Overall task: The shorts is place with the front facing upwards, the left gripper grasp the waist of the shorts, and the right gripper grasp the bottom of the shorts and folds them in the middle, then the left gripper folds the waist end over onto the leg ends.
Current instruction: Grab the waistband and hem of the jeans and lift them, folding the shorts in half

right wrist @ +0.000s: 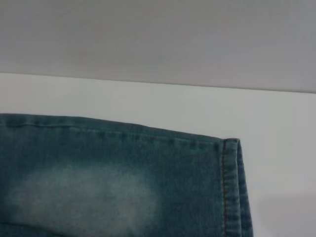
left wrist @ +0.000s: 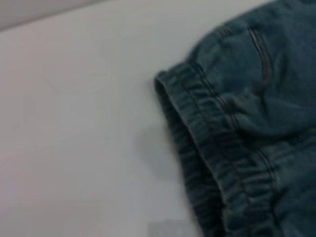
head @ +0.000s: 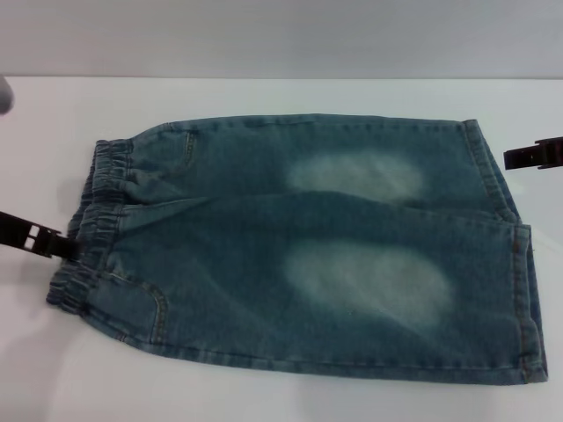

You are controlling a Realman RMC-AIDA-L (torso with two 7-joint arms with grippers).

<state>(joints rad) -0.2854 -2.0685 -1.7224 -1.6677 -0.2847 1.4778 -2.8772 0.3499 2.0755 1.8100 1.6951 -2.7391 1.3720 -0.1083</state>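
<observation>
I am not ready to close my left gripper yet: its fingers are beside mid-waist (head: 103, 220), short of the near corner (head: 69, 294). I need to lower it about 3 cm first, then close it on the waist.
Blue denim shorts (head: 308, 255) lie flat on the white table (head: 44, 369), front up, with two faded patches. The elastic waist (head: 92, 220) is at the left and the leg ends (head: 519, 290) at the right. My left gripper (head: 54, 243) reaches in from the left edge, its tip at the middle of the waist. The left wrist view shows a corner of the waist (left wrist: 212, 148) close up. My right gripper (head: 521, 156) hangs just right of the far leg's hem. That hem's corner (right wrist: 229, 187) shows in the right wrist view.
A grey wall (head: 264, 35) runs behind the table's far edge. White tabletop shows on all sides of the shorts, with the widest strip to the left and front left.
</observation>
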